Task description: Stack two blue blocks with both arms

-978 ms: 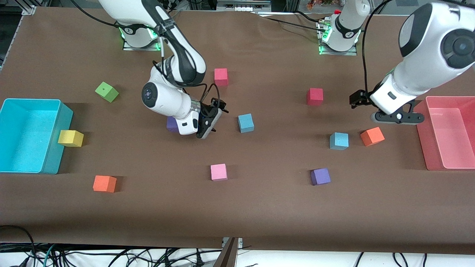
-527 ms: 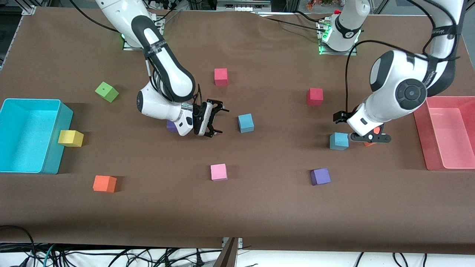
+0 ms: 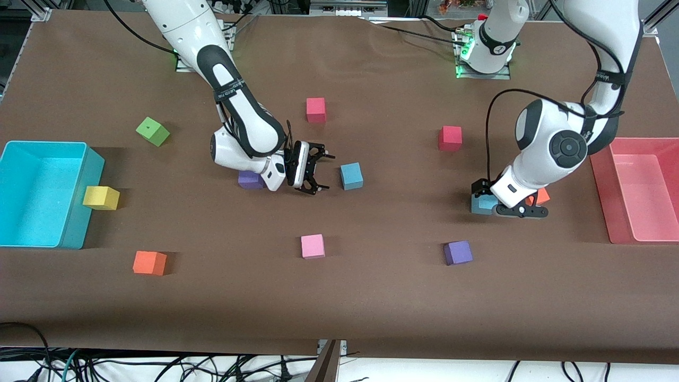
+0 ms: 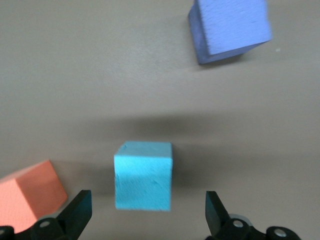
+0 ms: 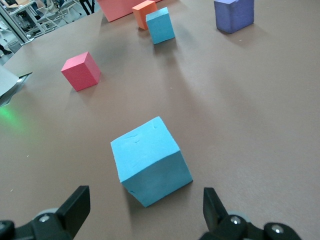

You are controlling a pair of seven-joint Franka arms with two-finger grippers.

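The left gripper will grab the blue block by two opposite sides, so that it can stack it on the other blue block [image 3: 351, 176].
Two blue blocks lie on the brown table. One blue block [image 3: 351, 176] [image 5: 150, 160] sits mid-table, just ahead of my right gripper [image 3: 323, 172] [image 5: 144, 207]. That gripper is low, open and empty, and the block is lined up between its fingers [image 5: 75, 205]. The other blue block [image 3: 479, 206] [image 4: 144, 175] lies toward the left arm's end, partly hidden under the left wrist. My left gripper [image 3: 517, 211] [image 4: 146, 215] hangs open just above it, and its fingers [image 4: 215, 212] do not touch the block.
An orange cube [image 3: 541, 196] [image 4: 30, 192] lies beside the left gripper and a purple cube [image 3: 457, 252] nearer the camera. Another purple cube [image 3: 250, 180] is under the right arm. Pink [image 3: 312, 246], red [image 3: 450, 138], green and yellow cubes are scattered. A cyan bin [image 3: 53, 144] and a pink bin [image 3: 636, 142] stand at the table ends.
The left arm has come down over its blue block. The right gripper has edged closer to the mid-table blue block. Both stayed open.
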